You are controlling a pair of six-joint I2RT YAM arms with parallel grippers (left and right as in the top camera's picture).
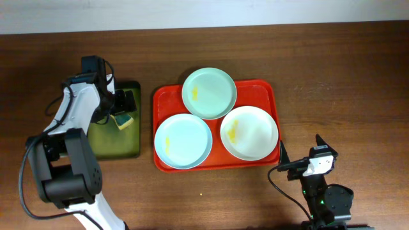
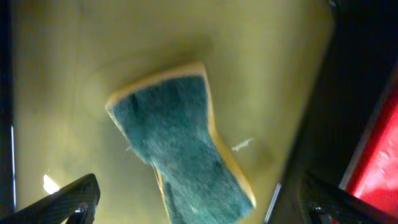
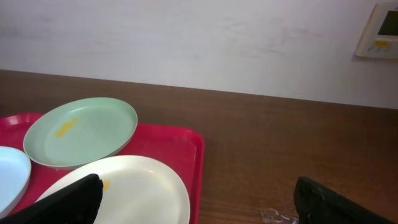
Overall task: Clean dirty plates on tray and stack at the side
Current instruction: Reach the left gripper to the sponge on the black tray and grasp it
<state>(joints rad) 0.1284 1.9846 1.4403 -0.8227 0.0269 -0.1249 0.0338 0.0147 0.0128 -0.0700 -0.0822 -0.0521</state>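
Observation:
Next, the left gripper picks up the sponge across its narrow middle point(image 1: 123, 120) point(image 2: 180, 148) from the green side, so the yellow side stays free to wipe plates.
The red tray point(image 1: 273, 96) sits mid-table and holds three plates. A mint plate point(image 1: 209, 92) lies at the back, a pale blue plate point(image 1: 183, 140) at the front left and a white plate point(image 1: 249, 132) at the front right. Each has a yellow smear. My left gripper point(image 1: 125, 104) is open above a green-and-yellow sponge point(image 1: 123, 121) on the dark green tray point(image 1: 115, 144). In the left wrist view the sponge point(image 2: 177, 143) lies between the open fingers point(image 2: 199, 208), untouched. My right gripper point(image 1: 300, 152) is open and empty by the red tray's front right corner. In the right wrist view its left finger overlaps the white plate point(image 3: 134, 186), with the mint plate point(image 3: 81, 132) behind.
Bare brown table point(image 1: 345, 83) lies to the right of the red tray and in front of it. A white wall point(image 3: 199, 43) stands behind the table, with a wall panel point(image 3: 378, 30) at the right.

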